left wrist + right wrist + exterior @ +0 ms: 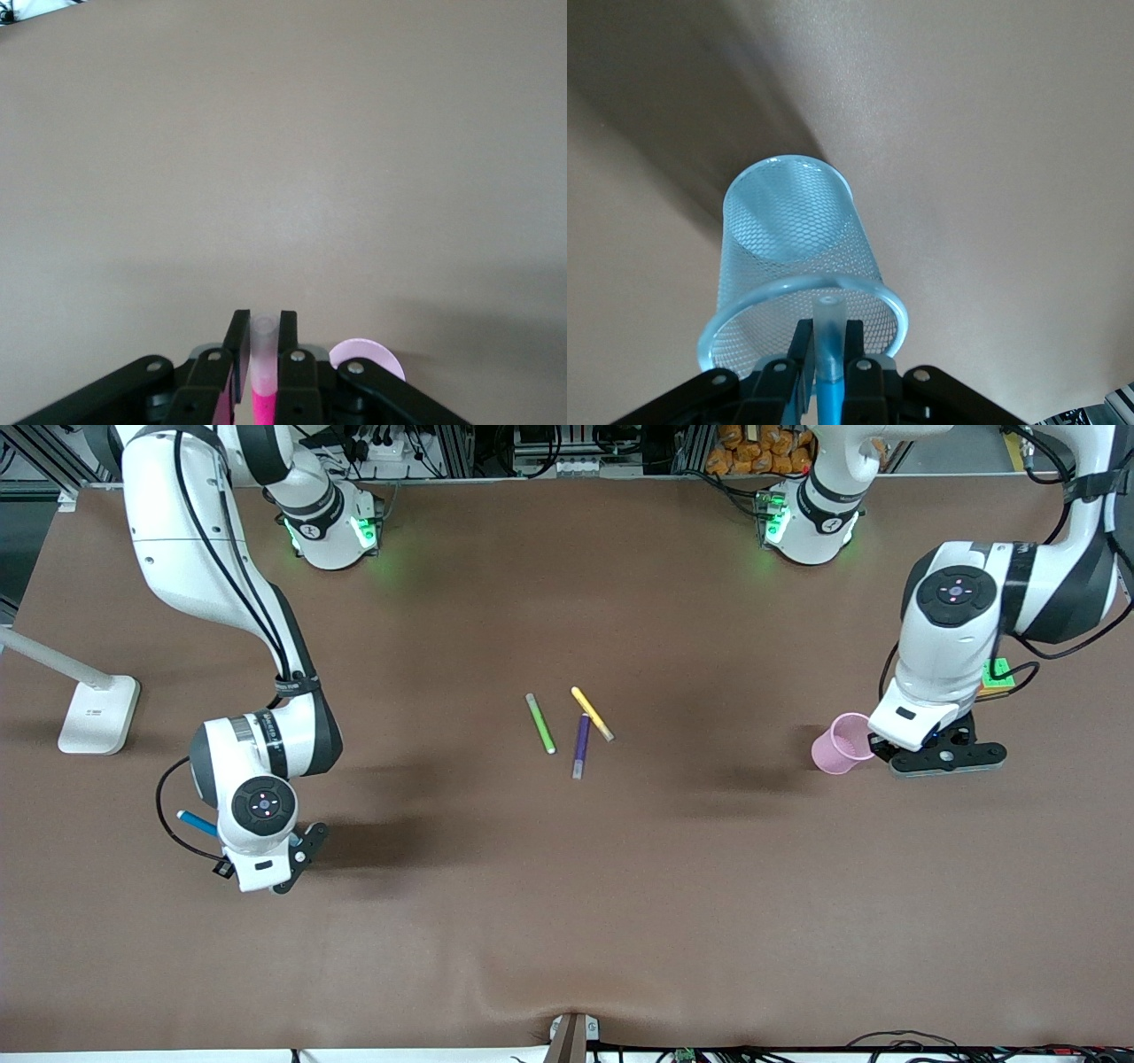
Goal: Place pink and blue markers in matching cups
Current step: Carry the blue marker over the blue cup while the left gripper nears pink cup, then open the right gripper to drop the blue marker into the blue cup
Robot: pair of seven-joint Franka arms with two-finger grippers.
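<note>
The pink marker hangs beside the pale pink cup, short of the cup's rim, so it's too early to let go. My left gripper should keep hold of the marker and first move about 4 cm across, over the cup, and about 8 cm down.
My left gripper [263,324] is shut on the pink marker [263,396], greyish cap end forward. In the front view it [946,755] hangs right beside the pale pink cup [840,746], which stands at the left arm's end of the table; its rim [368,356] shows just past the fingers. My right gripper [828,335] is shut on the blue marker [830,398], whose cap sits over the rim of the pale blue mesh cup [796,252]. In the front view the right gripper [297,857] hides that cup, and the blue marker [197,822] sticks out beside the wrist.
A green marker [540,724], a yellow marker [593,714] and a dark purple marker [581,746] lie together mid-table. A white stand base [97,713] sits at the right arm's end. A small green block [997,676] lies by the left arm.
</note>
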